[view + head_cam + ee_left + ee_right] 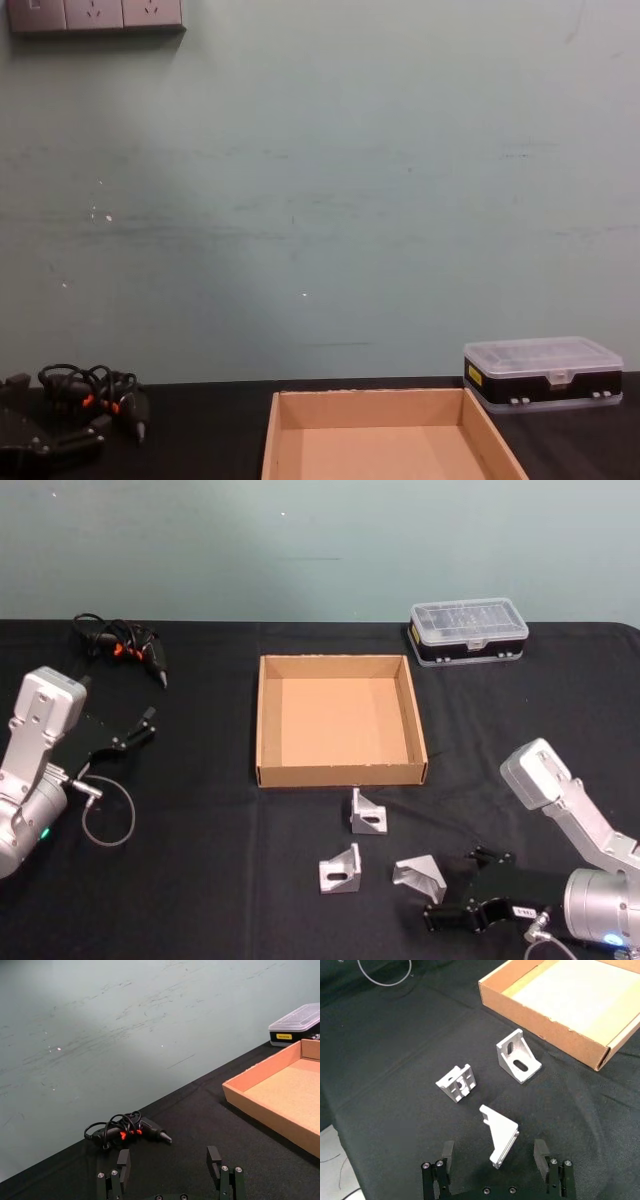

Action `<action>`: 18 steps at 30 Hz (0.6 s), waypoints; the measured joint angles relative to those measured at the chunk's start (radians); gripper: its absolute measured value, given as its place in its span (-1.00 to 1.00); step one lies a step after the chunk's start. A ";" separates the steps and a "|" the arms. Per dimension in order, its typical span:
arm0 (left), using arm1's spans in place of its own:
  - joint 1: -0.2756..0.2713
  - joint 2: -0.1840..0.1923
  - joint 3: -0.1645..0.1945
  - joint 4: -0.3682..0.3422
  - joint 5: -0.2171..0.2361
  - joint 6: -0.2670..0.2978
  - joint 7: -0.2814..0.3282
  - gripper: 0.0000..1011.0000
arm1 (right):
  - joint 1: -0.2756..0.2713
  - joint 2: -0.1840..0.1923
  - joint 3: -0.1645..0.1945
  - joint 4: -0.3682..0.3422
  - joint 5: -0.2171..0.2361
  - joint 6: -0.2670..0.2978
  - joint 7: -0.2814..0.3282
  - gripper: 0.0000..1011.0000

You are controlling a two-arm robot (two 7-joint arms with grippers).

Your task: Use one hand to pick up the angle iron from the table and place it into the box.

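I will pick up the silver angle iron by its narrow tapered end (498,1158) next with my right gripper, to place the iron into the tan box.
Three silver angle irons lie on the black table (200,880) in front of the box (340,774): one near its front wall (367,813), one further forward (341,870), and one to the right (420,877). My right gripper (450,888) hovers open just right of that last piece. In the right wrist view this angle iron (500,1135) lies flat between the spread fingers of the right gripper (493,1152), apart from both. The tan box (545,1030) holds nothing. My left gripper (135,730) is parked open at the table's left side, away from the irons.
A black case with a clear lid (467,631) stands behind the box on the right. A black tool with a bundled cable (125,645) lies at the back left. A thin cable loop (108,815) hangs from the left arm.
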 joint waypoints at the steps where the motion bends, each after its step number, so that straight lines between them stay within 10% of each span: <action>1: 0.000 0.000 0.000 0.000 0.000 0.000 0.000 0.98 | 0.000 -0.001 0.000 0.001 -0.002 0.000 0.000 0.98; 18: 0.000 0.000 0.000 0.000 0.000 0.000 0.000 0.98 | -0.007 -0.017 0.007 0.006 -0.032 -0.004 0.019 0.35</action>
